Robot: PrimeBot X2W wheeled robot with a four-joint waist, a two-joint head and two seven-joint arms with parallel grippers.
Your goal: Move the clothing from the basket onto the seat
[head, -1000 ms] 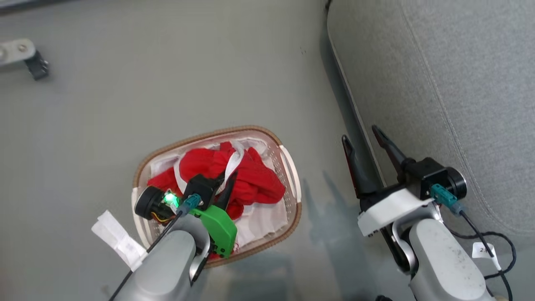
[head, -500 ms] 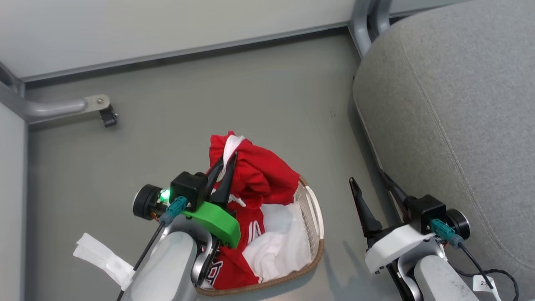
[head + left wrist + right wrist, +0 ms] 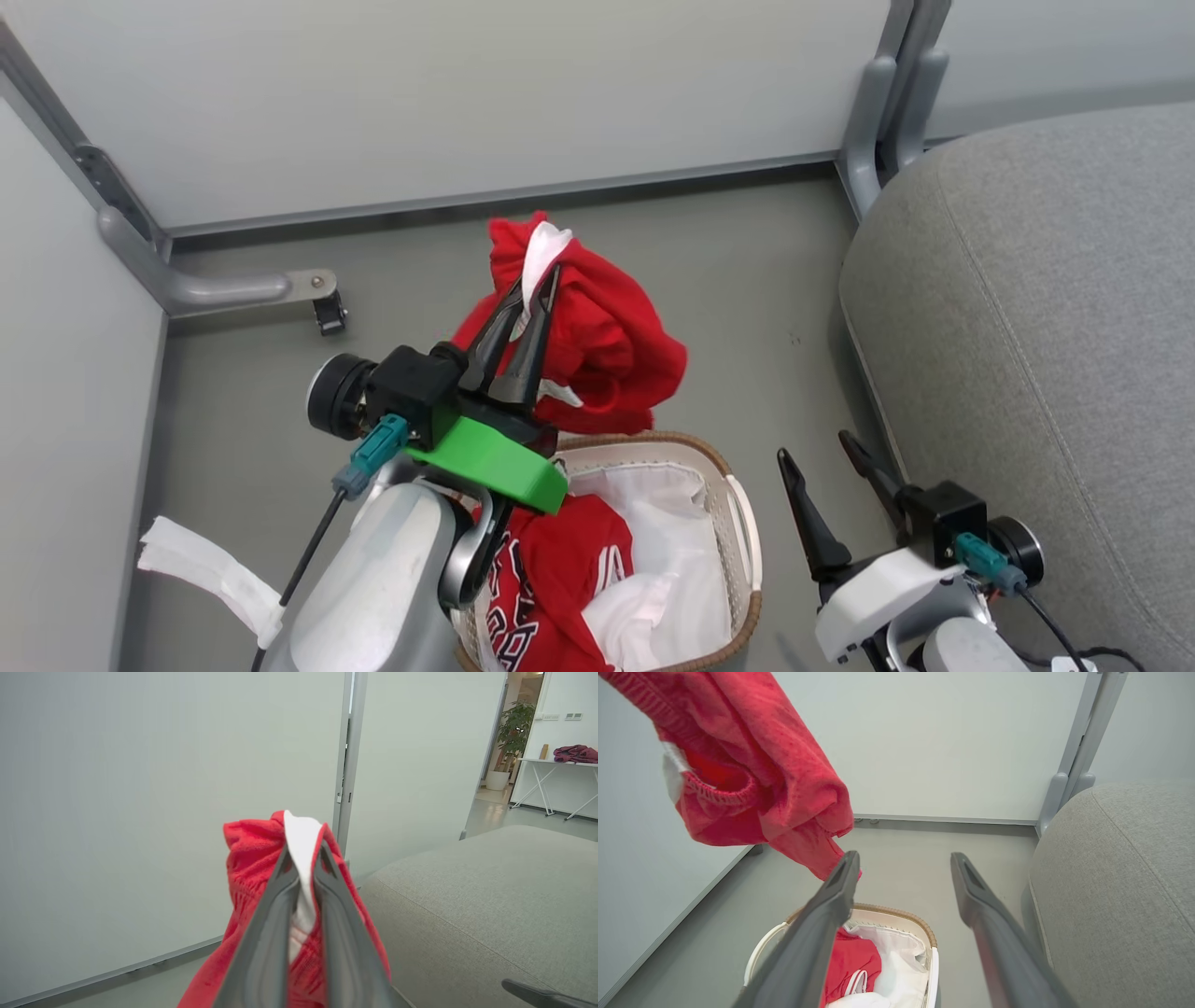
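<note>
My left gripper's fingers already hold the garment's white trim, so my right gripper needs to grab the bunched red garment by its loose hanging side (image 3: 658, 364) (image 3: 833, 815) next.
My left gripper (image 3: 534, 285) is shut on a red piece of clothing (image 3: 607, 355) by its white trim, holding it up in the air above the basket (image 3: 747, 523). From the left wrist the same red clothing (image 3: 247, 858) bunches around the closed fingers (image 3: 275, 914). A second red garment (image 3: 560, 569) with lettering lies in the basket on a white liner (image 3: 672, 532). My right gripper (image 3: 812, 448) stands open and empty between the basket and the grey seat (image 3: 1046, 336). The right wrist view has the lifted clothing (image 3: 775, 765) hanging at upper left, over the basket (image 3: 896, 914).
A pale partition wall (image 3: 467, 103) with grey metal feet (image 3: 233, 289) stands behind the basket, and a post (image 3: 882, 121) rises beside the seat. Grey floor (image 3: 747, 280) lies between basket and seat. A white tag (image 3: 205, 574) hangs from my left forearm.
My left gripper has risen out of the basket with the red garment in its grip. The head camera has tilted up, so the wall has come into view. The right gripper stays open.
</note>
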